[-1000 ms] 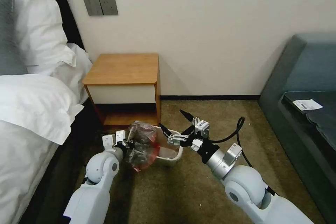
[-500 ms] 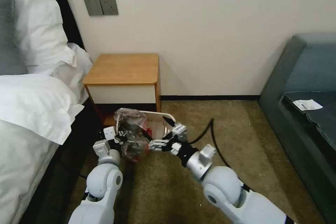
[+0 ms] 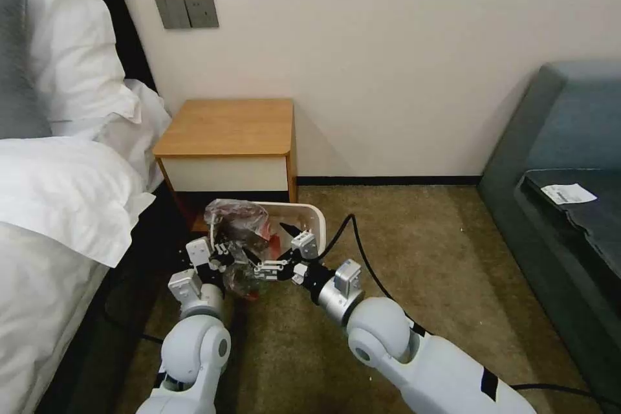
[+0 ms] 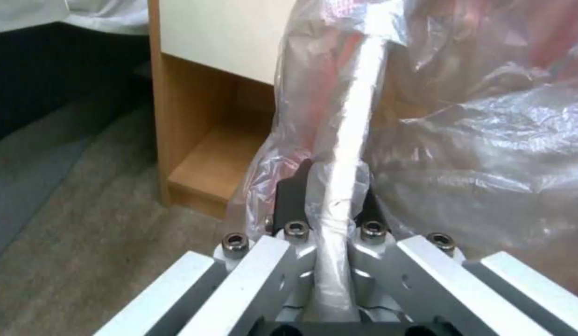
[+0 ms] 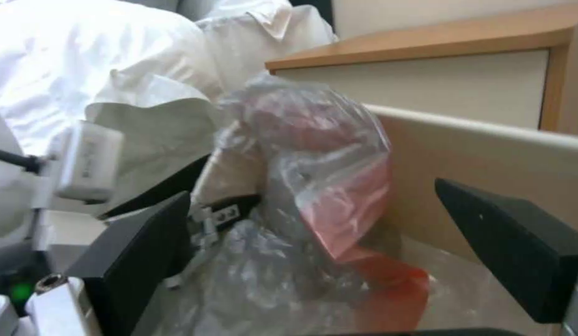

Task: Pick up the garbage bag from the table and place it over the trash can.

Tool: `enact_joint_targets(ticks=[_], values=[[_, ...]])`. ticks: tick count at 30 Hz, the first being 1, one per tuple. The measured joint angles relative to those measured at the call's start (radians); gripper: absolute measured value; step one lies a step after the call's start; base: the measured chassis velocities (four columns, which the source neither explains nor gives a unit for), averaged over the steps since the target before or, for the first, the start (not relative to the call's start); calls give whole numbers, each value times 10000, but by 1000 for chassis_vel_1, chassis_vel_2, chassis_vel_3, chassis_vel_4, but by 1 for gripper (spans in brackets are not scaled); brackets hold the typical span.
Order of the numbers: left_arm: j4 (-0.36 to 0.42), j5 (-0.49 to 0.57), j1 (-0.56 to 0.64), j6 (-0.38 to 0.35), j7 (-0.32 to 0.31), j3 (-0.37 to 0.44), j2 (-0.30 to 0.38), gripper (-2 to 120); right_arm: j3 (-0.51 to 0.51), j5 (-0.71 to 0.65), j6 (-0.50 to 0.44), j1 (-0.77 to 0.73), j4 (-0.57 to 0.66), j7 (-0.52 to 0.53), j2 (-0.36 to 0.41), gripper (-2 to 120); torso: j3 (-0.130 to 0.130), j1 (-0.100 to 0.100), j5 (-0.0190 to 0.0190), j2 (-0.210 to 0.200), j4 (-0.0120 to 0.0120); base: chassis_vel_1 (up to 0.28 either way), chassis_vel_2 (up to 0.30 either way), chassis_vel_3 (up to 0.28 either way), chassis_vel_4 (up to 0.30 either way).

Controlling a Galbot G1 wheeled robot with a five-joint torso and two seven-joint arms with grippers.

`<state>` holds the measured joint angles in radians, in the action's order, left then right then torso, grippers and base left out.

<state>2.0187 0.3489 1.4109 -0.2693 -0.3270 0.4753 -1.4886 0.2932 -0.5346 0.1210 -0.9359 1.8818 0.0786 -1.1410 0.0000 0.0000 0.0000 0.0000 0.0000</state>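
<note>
My right gripper will next grab the bag by its red rim (image 3: 274,244), to place it over the trash can (image 3: 310,215).
The cream trash can (image 3: 310,215) sits tilted on the carpet in front of the table (image 3: 226,126), its opening facing me. The crinkly garbage bag (image 3: 236,223) with its red band is bunched over the can's left side. My left gripper (image 3: 223,252) is shut, pinching the plastic against the can's rim (image 4: 357,116); in the left wrist view the left gripper (image 4: 331,200) has plastic wrapped around the white rim between its fingers. My right gripper (image 3: 276,248) stands open at the can's mouth. In the right wrist view, the right gripper (image 5: 326,252) has the bag (image 5: 314,186) between its spread fingers, untouched, and the can wall (image 5: 488,158) behind.
A bed with white pillows (image 3: 58,194) stands close on the left. A grey sofa (image 3: 563,162) fills the right side. My right arm's black cable (image 3: 362,252) loops over the carpet. Open carpet (image 3: 427,233) lies right of the can.
The can and bag have shifted left toward the nightstand and tipped further. My right arm has swung left, bringing its open gripper up to the bag. My left arm has lifted.
</note>
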Motion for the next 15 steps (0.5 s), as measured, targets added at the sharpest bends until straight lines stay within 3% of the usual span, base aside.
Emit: enact_joint_targets(ticks=[15], values=[[674, -274, 644, 20, 124, -165, -120, 1, 201, -995, -136, 241, -601, 344, -494, 99, 0, 0, 0, 0, 0, 0, 0, 0, 0]])
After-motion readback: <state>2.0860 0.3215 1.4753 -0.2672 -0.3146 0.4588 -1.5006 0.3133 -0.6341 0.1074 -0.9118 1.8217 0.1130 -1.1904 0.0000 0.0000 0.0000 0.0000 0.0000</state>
